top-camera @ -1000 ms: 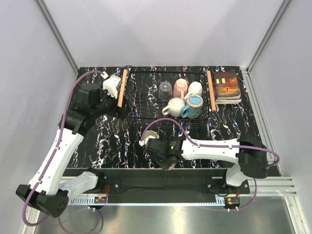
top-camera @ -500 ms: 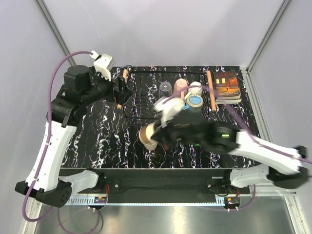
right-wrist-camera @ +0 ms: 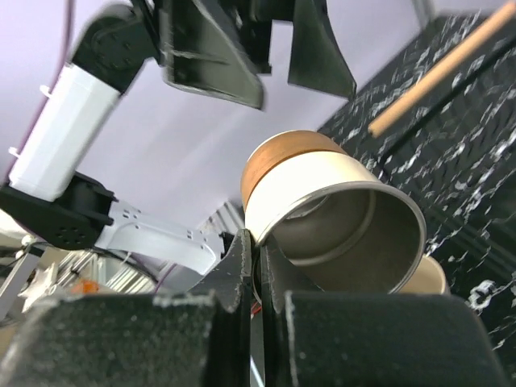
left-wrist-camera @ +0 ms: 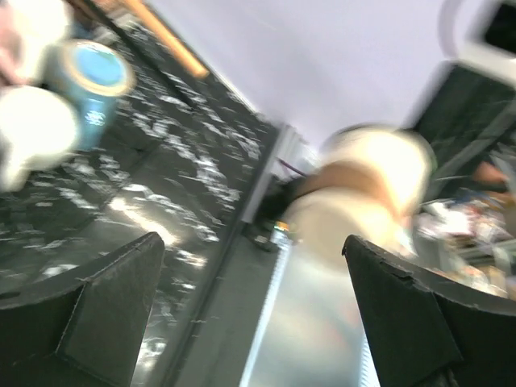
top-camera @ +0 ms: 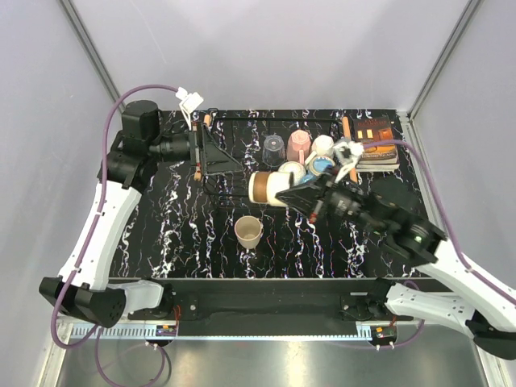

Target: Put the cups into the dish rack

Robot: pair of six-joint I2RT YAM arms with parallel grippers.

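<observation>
The cream cup needs its rim free to go into the dish rack (top-camera: 242,119), so my left gripper should next grab the cup by its brown band (top-camera: 260,187).
My right gripper (top-camera: 294,194) is shut on the rim of a cream cup with a brown band around it, held on its side in the air at the front edge of the black wire dish rack (top-camera: 242,119). The right wrist view shows the fingers (right-wrist-camera: 260,242) pinching the cup's wall (right-wrist-camera: 322,201). My left gripper (top-camera: 228,158) is open and empty over the rack's left end, facing that cup (left-wrist-camera: 367,189). The rack's right part holds a glass tumbler (top-camera: 274,148), a pink mug (top-camera: 299,145), a white mug (top-camera: 323,144), a blue mug (top-camera: 322,166) and a cream mug (top-camera: 291,172). Another cream cup (top-camera: 248,232) stands upright on the table.
An orange-brown book (top-camera: 374,142) lies right of the rack. The rack's wooden handles (top-camera: 348,137) stand at its ends. The black marbled table (top-camera: 177,234) is walled in by grey panels. The left wrist view is blurred.
My right gripper has risen from the table's front with the cream cup and moved back toward the rack. My left gripper has lifted and turned to face right over the rack's left end.
</observation>
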